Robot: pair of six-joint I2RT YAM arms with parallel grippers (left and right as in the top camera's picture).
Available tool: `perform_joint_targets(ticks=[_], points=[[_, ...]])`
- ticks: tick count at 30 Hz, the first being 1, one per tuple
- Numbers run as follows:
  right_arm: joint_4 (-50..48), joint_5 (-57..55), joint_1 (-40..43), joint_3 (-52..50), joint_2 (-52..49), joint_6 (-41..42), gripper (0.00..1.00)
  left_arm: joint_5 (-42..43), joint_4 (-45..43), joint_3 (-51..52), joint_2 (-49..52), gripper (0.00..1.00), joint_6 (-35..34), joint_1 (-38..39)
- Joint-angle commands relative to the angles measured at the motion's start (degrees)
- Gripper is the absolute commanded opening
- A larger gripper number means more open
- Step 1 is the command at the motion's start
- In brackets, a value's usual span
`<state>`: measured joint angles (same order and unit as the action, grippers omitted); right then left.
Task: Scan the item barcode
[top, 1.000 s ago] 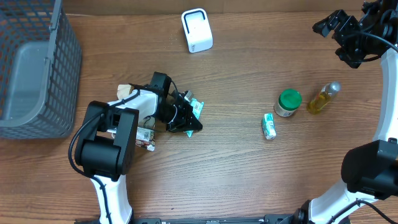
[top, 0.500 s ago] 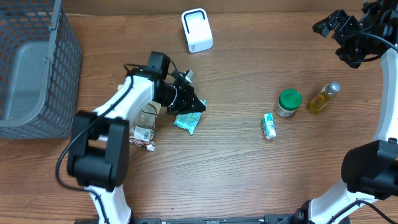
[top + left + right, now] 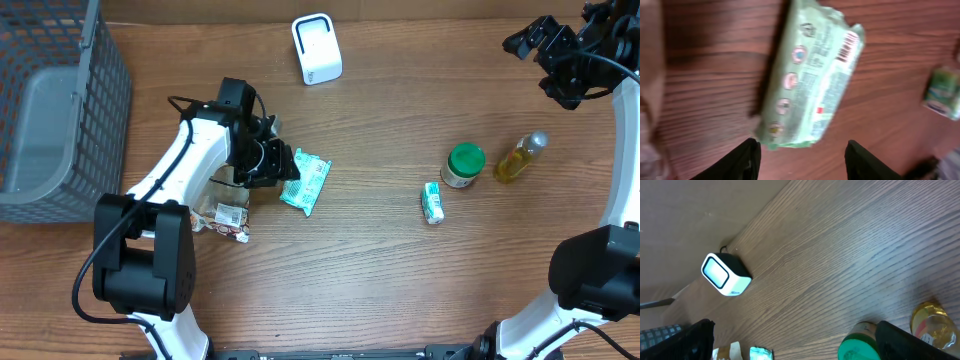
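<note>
My left gripper should next grab the flat green packet by its near end point(image 3: 297, 199), away from the barcode. The barcode then stays uncovered to face the scanner point(image 3: 316, 48).
The item, a flat green packet point(image 3: 306, 183), lies on the wooden table, its printed face showing in the left wrist view point(image 3: 810, 75). My left gripper point(image 3: 281, 166) hangs just to its left, open. Both dark fingertips point(image 3: 744, 161) stand apart at the packet's near end and touch nothing. The white scanner point(image 3: 316, 48) stands at the back centre and also appears in the right wrist view point(image 3: 725, 274). Far off at the back right, my right gripper point(image 3: 556, 56) is raised, open and empty.
A grey wire basket point(image 3: 50, 110) fills the left back corner. A brown paper bag with a clear window point(image 3: 228, 212) lies beside the left arm. A green-lidded jar point(image 3: 463, 165), an oil bottle point(image 3: 521, 158) and a small green carton point(image 3: 432, 202) stand at the right.
My left gripper has opened and let go of the green packet, which now lies flat on the table. The left arm drew back to the left. The right arm stayed still.
</note>
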<state>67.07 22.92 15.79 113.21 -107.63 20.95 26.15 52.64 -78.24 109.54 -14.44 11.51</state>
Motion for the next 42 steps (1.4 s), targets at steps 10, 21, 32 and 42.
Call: perform_joint_targets(ticks=[10, 21, 32, 42], points=[[-0.09, -0.39, 0.04, 1.18, 0.81, -0.35, 1.0, -9.62, -0.61, 0.17, 1.33, 0.5, 1.6, 1.97], [-0.09, -0.39, 0.04, 1.18, 0.81, -0.35, 1.0, -9.64, -2.89, 0.17, 8.35, 0.51, 1.6, 5.14], [-0.09, -0.39, 0.04, 1.18, 0.81, -0.35, 1.0, -9.62, -2.64, -0.5, 11.41, 0.04, 1.6, 5.53], [-0.09, -0.39, 0.04, 1.18, 0.81, -0.35, 1.0, -11.39, 3.85, -12.7, 8.35, 0.04, 6.95, 4.5]])
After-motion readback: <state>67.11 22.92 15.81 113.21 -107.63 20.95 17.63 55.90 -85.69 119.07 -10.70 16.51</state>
